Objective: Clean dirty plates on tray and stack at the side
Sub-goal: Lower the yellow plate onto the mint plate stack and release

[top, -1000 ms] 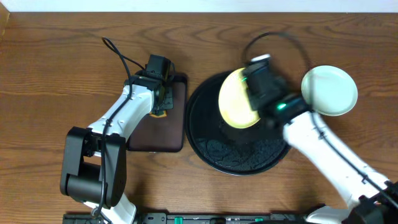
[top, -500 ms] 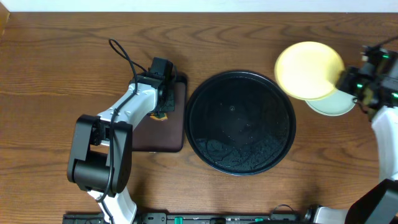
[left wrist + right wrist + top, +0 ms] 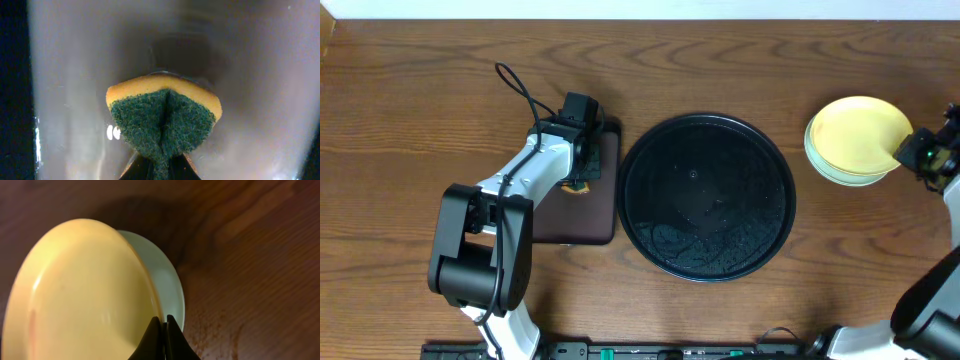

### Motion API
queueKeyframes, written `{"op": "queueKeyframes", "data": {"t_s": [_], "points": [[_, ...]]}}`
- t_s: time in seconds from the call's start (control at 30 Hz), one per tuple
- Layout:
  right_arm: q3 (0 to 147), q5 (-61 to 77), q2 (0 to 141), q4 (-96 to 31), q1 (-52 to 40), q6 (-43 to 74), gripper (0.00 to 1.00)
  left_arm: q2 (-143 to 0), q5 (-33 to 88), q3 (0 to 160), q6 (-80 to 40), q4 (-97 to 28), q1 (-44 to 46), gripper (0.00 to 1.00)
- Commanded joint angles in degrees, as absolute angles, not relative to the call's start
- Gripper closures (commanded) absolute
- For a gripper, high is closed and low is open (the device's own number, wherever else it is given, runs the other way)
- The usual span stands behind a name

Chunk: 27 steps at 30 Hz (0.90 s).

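Observation:
The folded sponge sits low inside the brown tray's sides and would rest on its bottom if released, so my left gripper opens now.
The black round tray (image 3: 705,200) sits mid-table with no plates on it. At the far right a pale yellow plate (image 3: 858,134) lies over a mint-blue plate (image 3: 828,170). My right gripper (image 3: 910,152) is shut on the yellow plate's right rim. In the right wrist view the yellow plate (image 3: 85,295) covers most of the mint plate (image 3: 167,277), with the gripper (image 3: 163,330) pinching the yellow rim. My left gripper (image 3: 582,168) hovers over the brown tray, shut on a green-and-yellow sponge (image 3: 165,117). The left gripper (image 3: 161,170) squeezes the sponge into a fold.
A dark brown rectangular tray (image 3: 588,215) lies left of the black tray, under my left arm. A black cable (image 3: 520,95) loops behind the left wrist. The right arm reaches in from the table's right edge.
My right gripper carried the yellow plate from above the black tray rightward and lowered it over the mint plate. The left arm shifted slightly early on, then stayed put with the sponge.

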State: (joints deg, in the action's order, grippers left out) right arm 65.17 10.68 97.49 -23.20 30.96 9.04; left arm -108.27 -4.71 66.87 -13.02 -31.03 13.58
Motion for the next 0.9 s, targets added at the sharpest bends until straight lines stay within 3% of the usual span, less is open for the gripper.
{"op": "queueKeyframes", "data": {"t_s": [0.0, 0.1, 0.13, 0.2, 0.23, 0.43, 0.67, 0.87], "points": [[65.2, 11.2, 100.5, -22.5, 30.9, 10.2, 0.98, -108.6, -5.6, 66.8, -12.0, -31.2, 13.4, 0.91], [65.2, 11.2, 102.0, -22.1, 30.9, 10.2, 0.92, -108.6, -5.6, 66.8, -12.0, -31.2, 13.4, 0.91], [65.2, 11.2, 102.0, -22.1, 30.9, 10.2, 0.85, -108.6, -5.6, 66.8, -12.0, -31.2, 13.4, 0.91], [65.5, 13.1, 101.6, -22.6, 30.9, 10.2, 0.59, -108.6, -5.6, 66.8, -12.0, -31.2, 13.4, 0.83], [65.8, 14.9, 101.3, -23.3, 30.9, 10.2, 0.53, -108.6, -5.6, 66.8, -12.0, -31.2, 13.4, 0.83], [68.0, 24.4, 96.4, -30.7, 28.8, 6.1, 0.49, -108.6, -5.6, 66.8, -12.0, -31.2, 13.4, 0.83], [68.2, 24.6, 89.8, -38.0, 21.2, 3.3, 0.48, -108.6, -5.6, 66.9, -12.0, -31.2, 13.4, 0.6], [68.2, 24.2, 88.5, -41.4, 14.3, 3.3, 0.32, -108.5, -5.6, 66.9, -12.0, -31.1, 13.4, 0.53]]}}
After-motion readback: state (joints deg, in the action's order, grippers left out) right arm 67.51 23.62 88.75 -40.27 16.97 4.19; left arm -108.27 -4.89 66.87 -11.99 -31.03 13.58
